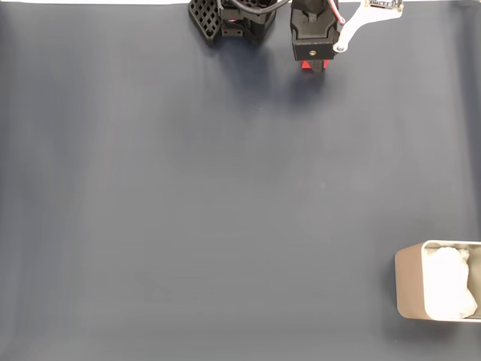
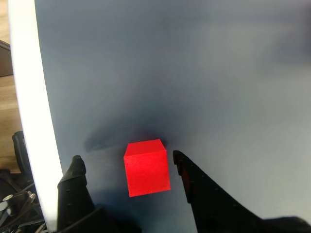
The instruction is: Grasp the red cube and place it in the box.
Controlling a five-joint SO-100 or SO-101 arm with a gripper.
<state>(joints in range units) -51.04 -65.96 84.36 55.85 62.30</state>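
Observation:
I should take hold of the red cube [image 1: 306, 65] by its opposite sides with my gripper next, to place it in the box.
The red cube [image 2: 146, 167] rests on the dark mat, squarely between my two black fingers in the wrist view. My gripper [image 2: 126, 162] is open. The right finger [image 2: 181, 162] stands close beside the cube, and the left finger [image 2: 75, 167] is a wider gap away. In the fixed view my gripper [image 1: 316, 66] is at the top edge of the mat, with only a sliver of the red cube [image 1: 306, 65] peeking out beneath it. The box [image 1: 409, 282], pale metal with a white crumpled lining, sits at the lower right corner, far from the gripper.
The arm's base [image 1: 233, 19] stands at the top centre of the fixed view. A white table edge [image 2: 29, 111] runs just left of the cube in the wrist view. The dark mat [image 1: 225, 195] stretches flat between the gripper and the box.

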